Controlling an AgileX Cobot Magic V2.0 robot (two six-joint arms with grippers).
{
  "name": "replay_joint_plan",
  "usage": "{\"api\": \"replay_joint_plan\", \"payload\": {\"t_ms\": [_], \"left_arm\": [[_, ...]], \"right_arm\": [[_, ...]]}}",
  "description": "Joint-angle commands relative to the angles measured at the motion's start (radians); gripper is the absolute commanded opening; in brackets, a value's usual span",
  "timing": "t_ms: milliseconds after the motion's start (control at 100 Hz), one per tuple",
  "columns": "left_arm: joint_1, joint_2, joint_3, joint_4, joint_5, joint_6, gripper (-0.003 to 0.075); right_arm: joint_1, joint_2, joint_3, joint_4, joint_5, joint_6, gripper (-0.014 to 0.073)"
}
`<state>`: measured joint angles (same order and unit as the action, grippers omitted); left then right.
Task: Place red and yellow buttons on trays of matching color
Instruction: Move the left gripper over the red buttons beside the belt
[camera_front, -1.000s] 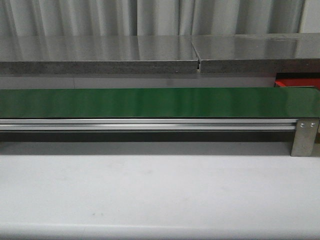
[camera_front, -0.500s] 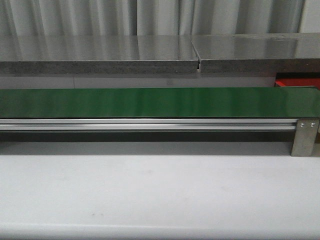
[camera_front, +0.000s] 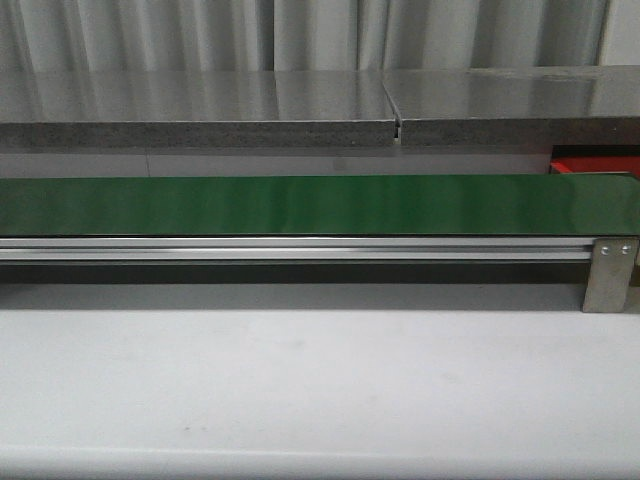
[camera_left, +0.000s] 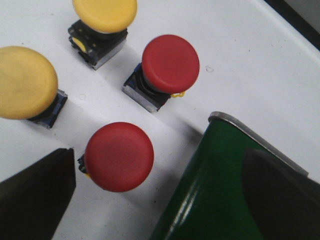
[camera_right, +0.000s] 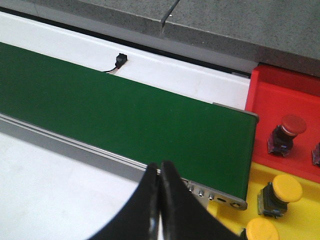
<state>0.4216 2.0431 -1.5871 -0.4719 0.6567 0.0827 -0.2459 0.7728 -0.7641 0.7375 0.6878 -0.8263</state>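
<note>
My left fingers are above the nearer red cap (camera_left: 119, 156), on either side; I should lower before closing.
In the left wrist view two red buttons (camera_left: 119, 156) (camera_left: 170, 64) and two yellow buttons (camera_left: 26, 82) (camera_left: 104, 13) stand on a white surface beside the end of the green belt (camera_left: 210, 195). My left gripper (camera_left: 160, 200) is open wide. The nearer red button lies between its fingers, close to one finger (camera_left: 30, 195). In the right wrist view my right gripper (camera_right: 160, 167) is shut and empty above the belt's rail. Past the belt's end a red tray (camera_right: 280, 90) holds a red button (camera_right: 286, 131). A yellow tray (camera_right: 305, 210) holds two yellow buttons (camera_right: 280, 192) (camera_right: 262, 231).
The green conveyor belt (camera_front: 300, 205) spans the front view on an aluminium rail (camera_front: 300, 250), with a grey stone ledge (camera_front: 200, 130) behind. A corner of the red tray (camera_front: 592, 160) shows at the far right. A small black sensor (camera_right: 120, 59) sits behind the belt.
</note>
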Motion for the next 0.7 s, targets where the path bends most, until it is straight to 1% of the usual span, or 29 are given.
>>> {"api": "replay_joint_plan", "payload": {"t_ms": [0, 440, 690], "left_arm": [[0.008, -0.050, -0.031, -0.031, -0.064, -0.021, 0.0651], [0.016, -0.045, -0.031, -0.031, -0.099, -0.027, 0.0651], [0.016, 0.003, -0.031, -0.034, -0.090, -0.052, 0.0651]], "right_arm": [[0.000, -0.009, -0.026, 0.023, -0.041, -0.007, -0.0108], [0.000, -0.009, -0.026, 0.023, -0.041, -0.007, -0.0108], [0.000, -0.009, -0.026, 0.023, -0.041, -0.007, -0.0108]]}}
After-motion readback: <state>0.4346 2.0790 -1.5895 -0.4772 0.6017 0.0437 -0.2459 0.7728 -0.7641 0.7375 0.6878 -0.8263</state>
